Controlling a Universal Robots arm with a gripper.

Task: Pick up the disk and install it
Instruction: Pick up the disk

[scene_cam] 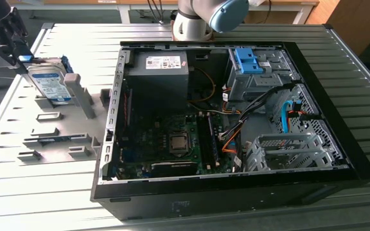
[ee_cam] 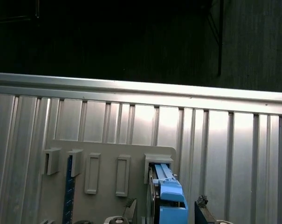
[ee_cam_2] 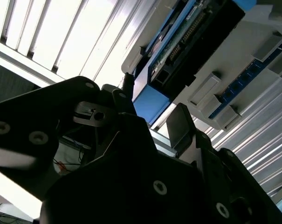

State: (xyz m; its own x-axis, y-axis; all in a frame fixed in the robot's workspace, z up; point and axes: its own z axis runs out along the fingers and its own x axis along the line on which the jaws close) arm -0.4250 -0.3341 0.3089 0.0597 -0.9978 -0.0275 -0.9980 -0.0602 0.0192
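I will next grab the disk by its blue bar end (scene_cam: 26, 58) with my gripper, to install it in the black computer case.
The disk (scene_cam: 48, 84) stands on edge in a slot of the grey holder plate (scene_cam: 63, 139) at the exterior view's left, its blue-and-white label facing out. My gripper (scene_cam: 24, 58) hangs at the disk's upper far end. In both wrist views the blue rail end of the disk (ee_cam_2: 152, 106) (ee_cam: 171, 196) lies between my fingers. In the second wrist view the gripper (ee_cam_2: 152, 103) straddles it. In the first wrist view the gripper (ee_cam: 166, 205) is open, with a small gap on either side of the rail.
An open black computer case (scene_cam: 339, 110) lies in the middle of the slatted metal table. Inside are a power-supply box (scene_cam: 162, 62), a blue bracket (scene_cam: 246, 60) in the far bay and a metal drive cage (scene_cam: 288, 149). The arm's base (scene_cam: 201, 19) stands behind the case.
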